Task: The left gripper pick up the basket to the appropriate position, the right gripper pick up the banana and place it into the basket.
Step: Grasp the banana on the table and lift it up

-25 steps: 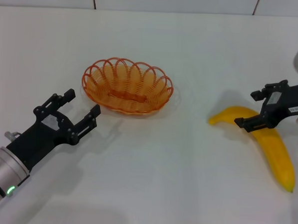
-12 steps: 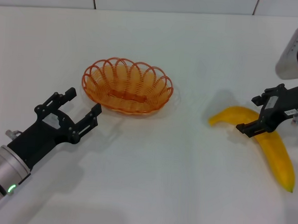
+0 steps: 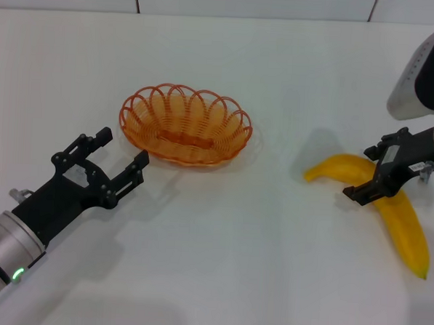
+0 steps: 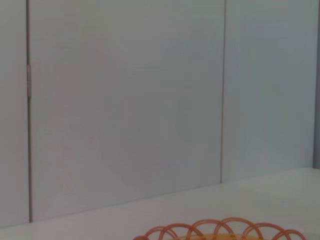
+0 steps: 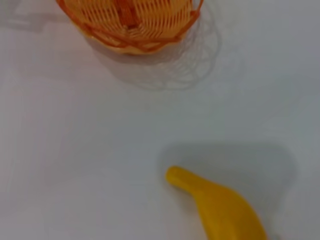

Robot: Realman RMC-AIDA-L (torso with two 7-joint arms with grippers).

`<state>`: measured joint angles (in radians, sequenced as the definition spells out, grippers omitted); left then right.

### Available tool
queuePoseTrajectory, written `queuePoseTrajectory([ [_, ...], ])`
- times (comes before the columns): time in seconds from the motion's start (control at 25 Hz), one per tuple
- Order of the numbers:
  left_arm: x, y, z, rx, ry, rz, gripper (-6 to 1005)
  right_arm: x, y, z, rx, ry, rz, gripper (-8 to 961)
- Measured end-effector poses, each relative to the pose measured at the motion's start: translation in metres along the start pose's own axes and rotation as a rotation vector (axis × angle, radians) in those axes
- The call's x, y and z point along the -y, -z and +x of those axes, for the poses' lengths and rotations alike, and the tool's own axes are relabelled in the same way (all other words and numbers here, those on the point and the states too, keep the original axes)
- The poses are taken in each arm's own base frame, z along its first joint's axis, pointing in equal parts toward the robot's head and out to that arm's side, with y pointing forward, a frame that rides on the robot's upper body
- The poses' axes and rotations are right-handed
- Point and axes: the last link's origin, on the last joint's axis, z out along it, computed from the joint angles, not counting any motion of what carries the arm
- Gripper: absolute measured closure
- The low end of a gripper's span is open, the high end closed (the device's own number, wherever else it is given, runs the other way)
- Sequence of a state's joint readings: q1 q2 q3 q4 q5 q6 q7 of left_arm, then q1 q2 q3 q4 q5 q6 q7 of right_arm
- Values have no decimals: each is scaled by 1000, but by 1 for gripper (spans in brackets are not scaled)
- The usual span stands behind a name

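Observation:
My right gripper's fingers reach down beside the banana's upper part (image 3: 362, 170) (image 5: 220, 210), so it is time to close on the banana's upper part now.
The orange wire basket (image 3: 185, 124) sits on the white table, left of centre. My left gripper (image 3: 121, 148) is open just to its near-left, fingertips close to the rim without touching it. The yellow banana (image 3: 403, 223) lies at the right. My right gripper (image 3: 366, 172) is open and straddles the banana's upper part, one finger on each side. The left wrist view shows only the basket's rim (image 4: 220, 229). The right wrist view shows the basket (image 5: 131, 20) and the banana's end (image 5: 220, 210).
The white table (image 3: 255, 266) runs back to a pale panelled wall (image 4: 125, 100). A white link of the right arm (image 3: 418, 71) hangs above the table's right edge.
My right gripper has shifted slightly left and down over the banana, and more of its white arm link has come into view. The left gripper has edged a little toward the basket.

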<state>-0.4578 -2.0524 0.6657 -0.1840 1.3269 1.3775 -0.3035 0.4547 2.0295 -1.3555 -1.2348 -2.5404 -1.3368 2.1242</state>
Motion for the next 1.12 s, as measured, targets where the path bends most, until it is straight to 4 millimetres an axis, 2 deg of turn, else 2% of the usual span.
queuePoseTrajectory([
  [0.92, 0, -3, 2, -3, 2, -7, 234, 1, -4, 0, -35, -13, -7, 80],
  [1.12, 0, -3, 2, -4, 2, -8, 234, 1, -4, 0, -37, -28, -9, 236],
])
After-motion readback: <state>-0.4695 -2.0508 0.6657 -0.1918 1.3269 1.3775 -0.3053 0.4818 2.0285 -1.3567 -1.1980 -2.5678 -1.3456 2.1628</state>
